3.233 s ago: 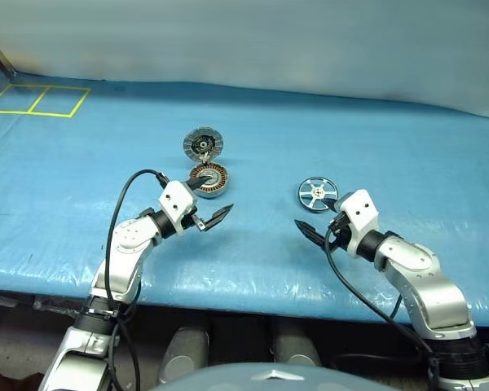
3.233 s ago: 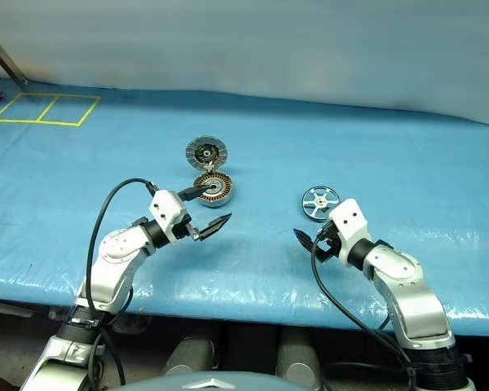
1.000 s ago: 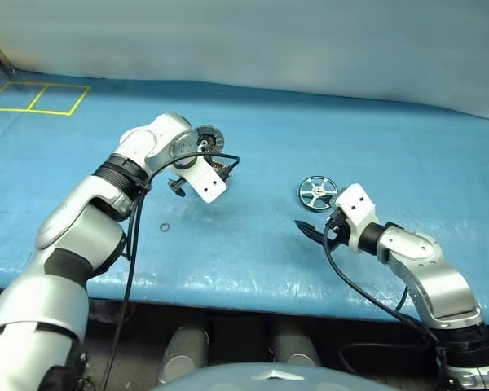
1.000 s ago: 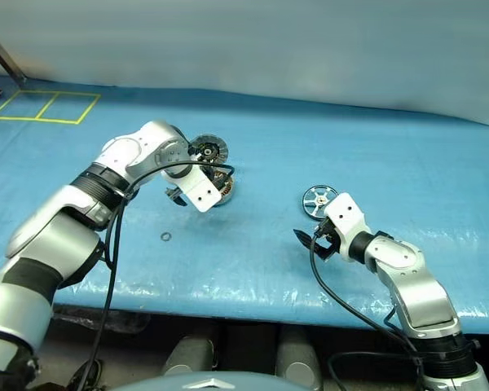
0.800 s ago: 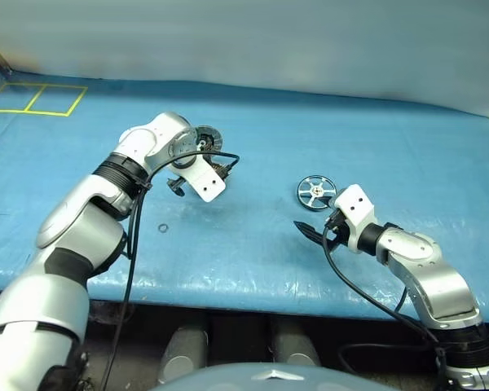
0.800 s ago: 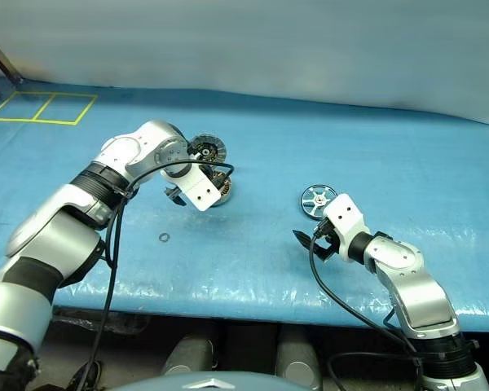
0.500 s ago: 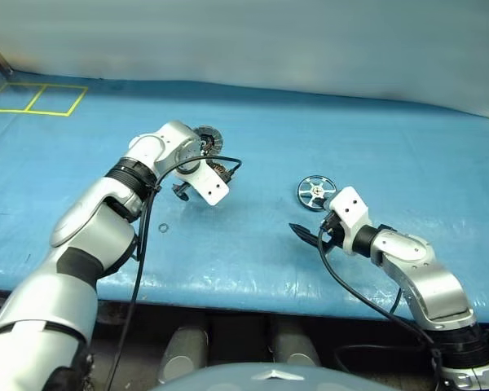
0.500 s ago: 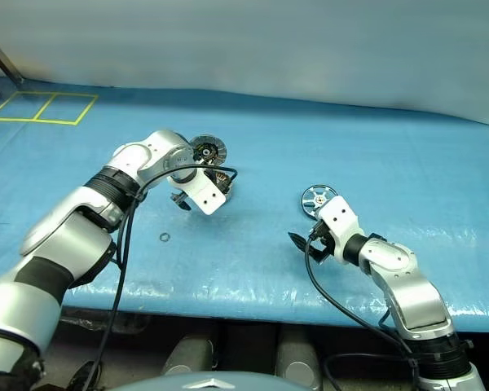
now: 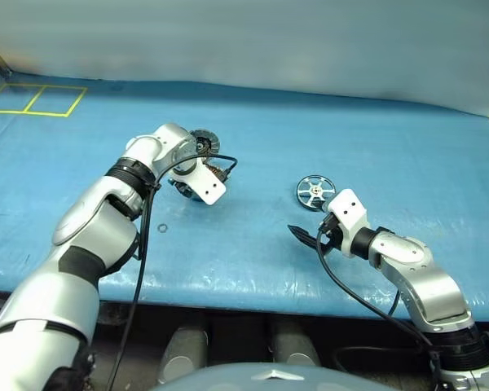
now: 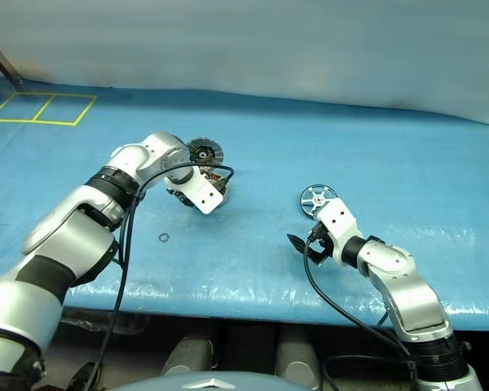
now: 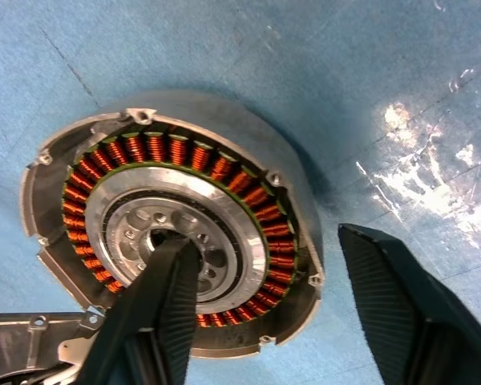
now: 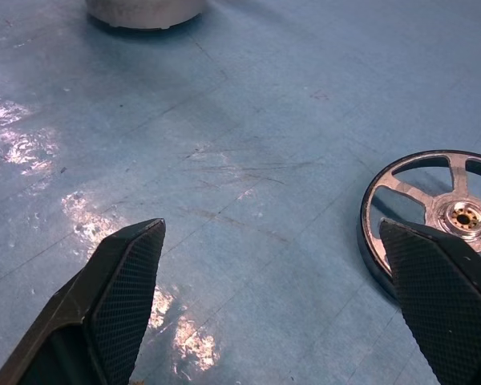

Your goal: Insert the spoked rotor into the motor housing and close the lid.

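My left gripper next needs to take hold of the motor housing by its side (image 11: 303,210), to get the motor housing ready for the spoked rotor.
The motor housing (image 11: 164,152) lies on the blue mat, its copper windings showing. Its lid (image 9: 202,142) stands open on its edge just behind it, segmented face to the front. My left gripper (image 11: 264,241) points down over the housing, open. One finger (image 11: 164,297) hangs over the central hub and the other stands outside the rim, clear of the wall. The spoked rotor (image 9: 315,192) lies flat on the mat to the right. My right gripper (image 12: 280,281) hovers low and open a little in front of the rotor, with nothing between its fingers.
A small dark ring (image 9: 164,227) lies on the mat in front of the housing. Yellow tape squares (image 9: 33,99) mark the far left corner. The mat's front edge (image 9: 244,289) runs just below both arms.
My left arm has shifted only slightly over the housing, and its fingers have narrowed. The right arm has stayed in place.
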`<state>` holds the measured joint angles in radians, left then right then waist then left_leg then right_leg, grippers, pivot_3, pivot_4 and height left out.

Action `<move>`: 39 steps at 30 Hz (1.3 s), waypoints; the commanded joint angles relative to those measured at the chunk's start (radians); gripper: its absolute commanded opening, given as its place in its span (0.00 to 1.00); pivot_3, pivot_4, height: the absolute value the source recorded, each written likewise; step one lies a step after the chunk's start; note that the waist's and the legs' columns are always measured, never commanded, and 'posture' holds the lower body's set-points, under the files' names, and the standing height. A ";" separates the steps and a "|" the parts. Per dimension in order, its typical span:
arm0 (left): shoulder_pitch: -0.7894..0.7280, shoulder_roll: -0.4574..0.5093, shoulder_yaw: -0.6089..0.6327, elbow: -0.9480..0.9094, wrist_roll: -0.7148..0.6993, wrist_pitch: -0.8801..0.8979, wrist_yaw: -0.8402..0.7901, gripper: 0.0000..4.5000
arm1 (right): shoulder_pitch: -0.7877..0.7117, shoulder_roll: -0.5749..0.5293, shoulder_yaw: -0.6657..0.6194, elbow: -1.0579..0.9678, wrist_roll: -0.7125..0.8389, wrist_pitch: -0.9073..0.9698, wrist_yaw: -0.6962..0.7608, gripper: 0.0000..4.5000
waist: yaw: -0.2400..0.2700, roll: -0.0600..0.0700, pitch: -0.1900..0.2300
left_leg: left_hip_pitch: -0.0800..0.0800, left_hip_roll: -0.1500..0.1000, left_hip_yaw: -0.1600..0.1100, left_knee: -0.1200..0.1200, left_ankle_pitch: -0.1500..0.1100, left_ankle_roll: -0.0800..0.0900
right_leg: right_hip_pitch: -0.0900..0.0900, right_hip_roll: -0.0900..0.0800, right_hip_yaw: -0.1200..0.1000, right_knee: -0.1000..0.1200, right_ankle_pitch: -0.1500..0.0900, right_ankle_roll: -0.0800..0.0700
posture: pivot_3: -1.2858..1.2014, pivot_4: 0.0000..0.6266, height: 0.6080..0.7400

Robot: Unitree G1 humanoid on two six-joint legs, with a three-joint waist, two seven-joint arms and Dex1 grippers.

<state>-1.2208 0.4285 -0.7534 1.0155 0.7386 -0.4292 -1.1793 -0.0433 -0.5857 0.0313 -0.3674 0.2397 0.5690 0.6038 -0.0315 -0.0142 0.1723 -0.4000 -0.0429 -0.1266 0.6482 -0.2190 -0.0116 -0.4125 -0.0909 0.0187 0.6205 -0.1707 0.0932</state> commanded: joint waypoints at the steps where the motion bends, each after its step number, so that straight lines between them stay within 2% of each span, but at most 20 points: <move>1: -0.008 -0.006 0.008 0.016 0.004 0.016 0.005 0.46 | -0.002 0.002 -0.011 -0.042 -0.001 -0.013 -0.008 1.00 | 0.002 0.000 0.000 | 0.000 0.000 0.000 0.001 0.000 0.000 | 0.000 0.000 0.000 0.001 0.000 0.000 | 0.52 0.24 1.00; 7: 0.004 -0.012 0.035 -0.025 -0.053 0.015 -0.066 0.46 | 0.006 0.004 -0.019 -0.044 -0.001 -0.017 -0.013 1.00 | 0.000 0.000 0.000 | 0.000 0.000 0.000 0.003 0.000 0.000 | 0.000 0.000 0.000 0.004 -0.001 -0.001 | 0.52 0.24 1.00; 18: 0.059 -0.004 0.040 -0.301 -0.143 -0.099 -0.176 0.46 | 0.050 0.007 -0.056 -0.050 0.004 -0.032 -0.037 1.00 | 0.011 -0.001 0.000 | -0.001 -0.001 0.000 0.003 0.000 0.000 | -0.001 -0.001 0.000 0.004 -0.001 -0.001 | 0.52 0.24 1.00; 25: 0.118 -0.012 0.030 -0.456 -0.187 -0.101 -0.244 0.46 | 0.065 0.019 -0.064 -0.057 0.003 -0.040 -0.056 1.00 | 0.006 0.000 0.000 | -0.001 -0.001 0.000 0.003 0.000 0.000 | -0.002 -0.001 0.000 0.004 -0.001 -0.001 | 0.52 0.24 1.00; 39: 0.187 0.019 0.005 -0.573 -0.182 -0.046 -0.298 0.46 | 0.074 0.039 -0.055 -0.059 -0.001 -0.041 -0.070 1.00 | 0.006 0.000 0.000 | 0.000 0.000 0.000 0.003 0.000 0.000 | -0.001 -0.001 0.000 0.005 -0.003 -0.005 | 0.52 0.24 1.00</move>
<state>-1.0349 0.4353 -0.7556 0.4703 0.5693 -0.4820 -1.4634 0.0334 -0.5464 -0.0098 -0.3951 0.2390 0.5456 0.5381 -0.0255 -0.0144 0.1726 -0.3997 -0.0431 -0.1267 0.6510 -0.2190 -0.0116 -0.4137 -0.0914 0.0191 0.6255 -0.1739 0.0880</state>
